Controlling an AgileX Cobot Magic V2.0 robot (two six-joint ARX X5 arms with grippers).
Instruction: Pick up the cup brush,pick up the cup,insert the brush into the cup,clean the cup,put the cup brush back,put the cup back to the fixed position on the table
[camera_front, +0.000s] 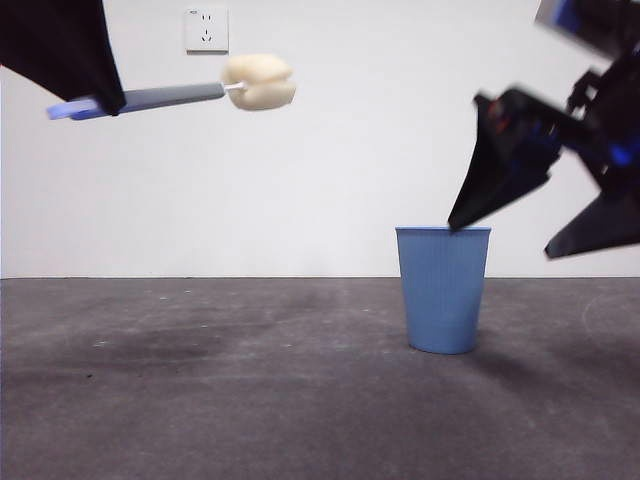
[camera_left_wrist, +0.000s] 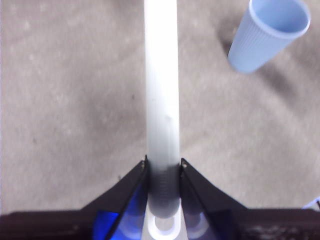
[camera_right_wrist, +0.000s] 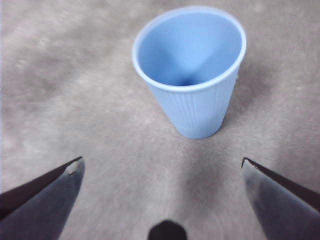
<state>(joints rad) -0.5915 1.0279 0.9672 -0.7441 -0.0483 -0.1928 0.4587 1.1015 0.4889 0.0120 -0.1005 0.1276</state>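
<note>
I should next grab the cup around its narrower middle (camera_front: 444, 293) with my right gripper, because my fingers fit there, while the cup widens to a wide rim (camera_front: 443, 229).
The cup brush (camera_front: 170, 97) is held high at the upper left of the front view, lying about level, with its cream sponge head (camera_front: 259, 81) pointing right. My left gripper (camera_left_wrist: 163, 167) is shut on its grey handle (camera_left_wrist: 161, 95). The blue ribbed cup (camera_front: 443, 288) stands upright and empty on the table (camera_front: 200, 390), right of centre. It also shows in the left wrist view (camera_left_wrist: 269, 33) and the right wrist view (camera_right_wrist: 192, 70). My right gripper (camera_right_wrist: 162, 172) is open wide, hanging above and just to the right of the cup (camera_front: 500, 215), not touching it.
A white wall with a power socket (camera_front: 206, 29) stands behind the table. A dark scuffed patch (camera_front: 150, 350) marks the table at the left.
</note>
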